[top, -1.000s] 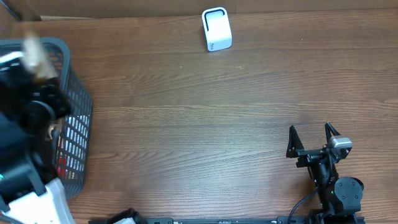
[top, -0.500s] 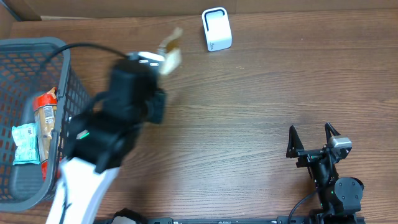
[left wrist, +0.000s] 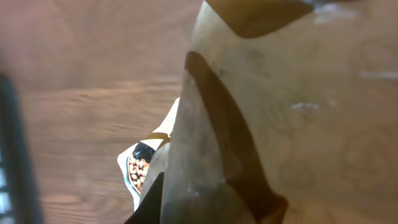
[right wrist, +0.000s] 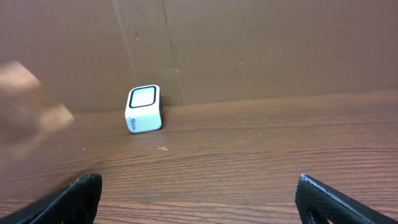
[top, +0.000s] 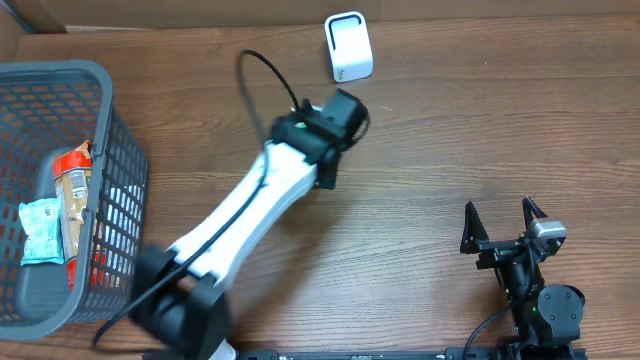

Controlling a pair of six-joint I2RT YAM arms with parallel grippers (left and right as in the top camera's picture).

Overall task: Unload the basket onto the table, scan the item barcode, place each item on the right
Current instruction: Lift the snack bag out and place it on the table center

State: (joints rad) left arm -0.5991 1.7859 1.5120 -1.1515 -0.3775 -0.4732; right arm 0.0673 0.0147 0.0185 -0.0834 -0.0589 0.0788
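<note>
The packet is hanging tilted above the wood and would fall onto the bare table if the left gripper opened now, so the robot needs to lower the packet about 7 cm and move it about 2 cm to the right first, then let go.
My left gripper (top: 343,110) hangs over the table's middle, just below the white barcode scanner (top: 348,47). It is shut on the item, a tan snack packet (left wrist: 298,112) that fills the left wrist view, blurred, with a printed nut label (left wrist: 139,169) at its lower edge. One dark finger (left wrist: 148,208) shows beside it. From overhead the packet is hidden under the wrist. In the right wrist view the scanner (right wrist: 143,108) stands at the back wall and the packet is a tan blur (right wrist: 28,109) at the far left. My right gripper (top: 500,222) rests open near the front right, nothing between its fingers.
A grey mesh basket (top: 60,70) stands at the left edge, holding a red-topped packet (top: 75,185) and a teal packet (top: 40,230). The left arm (top: 240,215) stretches diagonally across the table. A cardboard wall (right wrist: 249,43) backs the table.
The left arm has swung from the basket to the right across the table, carrying the packet to just below the scanner. The right arm has not moved.
</note>
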